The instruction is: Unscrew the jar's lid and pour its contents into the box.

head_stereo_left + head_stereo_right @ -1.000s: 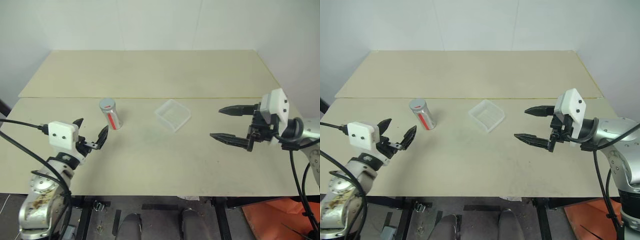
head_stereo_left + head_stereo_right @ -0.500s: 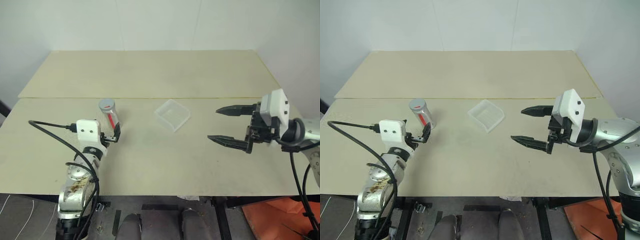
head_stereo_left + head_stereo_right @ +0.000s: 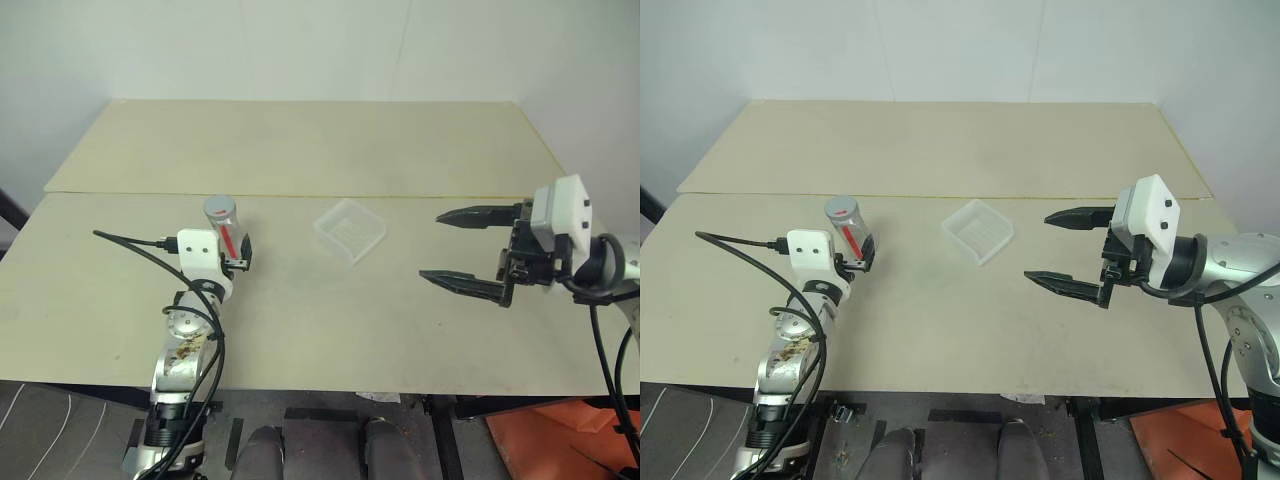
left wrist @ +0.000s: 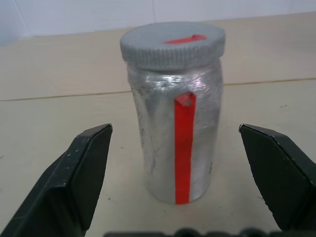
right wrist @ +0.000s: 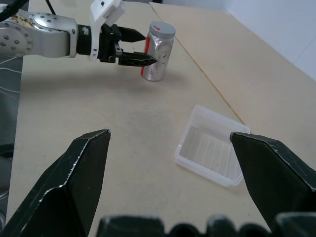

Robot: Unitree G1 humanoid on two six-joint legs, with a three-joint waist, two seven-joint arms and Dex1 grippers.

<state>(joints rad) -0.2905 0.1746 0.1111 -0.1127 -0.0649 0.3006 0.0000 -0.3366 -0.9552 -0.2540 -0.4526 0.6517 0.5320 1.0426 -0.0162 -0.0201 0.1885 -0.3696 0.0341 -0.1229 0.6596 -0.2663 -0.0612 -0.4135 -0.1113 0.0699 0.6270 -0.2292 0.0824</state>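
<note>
My left gripper moves toward the jar's body, before it closes on the jar's silvery body [image 3: 226,232]. Its fingers stop short of it, so closing now would miss.
The jar [image 3: 225,232] stands upright on the left of the table, silvery with a red stripe, and its grey lid [image 3: 219,207] is screwed on. Its contents are hidden. My left gripper [image 3: 233,256] is open just in front of the jar. In the left wrist view its fingers [image 4: 81,173] flank the jar [image 4: 173,143] on both sides without touching it. The clear box [image 3: 349,229] lies empty near the table's middle. My right gripper [image 3: 432,245] hangs open above the table to the right of the box, holding nothing.
A seam [image 3: 450,197] runs across the beige table behind the jar and box. A black cable [image 3: 130,238] loops from my left wrist over the table's left part. An orange object [image 3: 540,440] lies on the floor at the lower right.
My left gripper has moved forward and to the right, up to the jar, staying open. The right gripper has kept its place. The jar and box have not moved.
</note>
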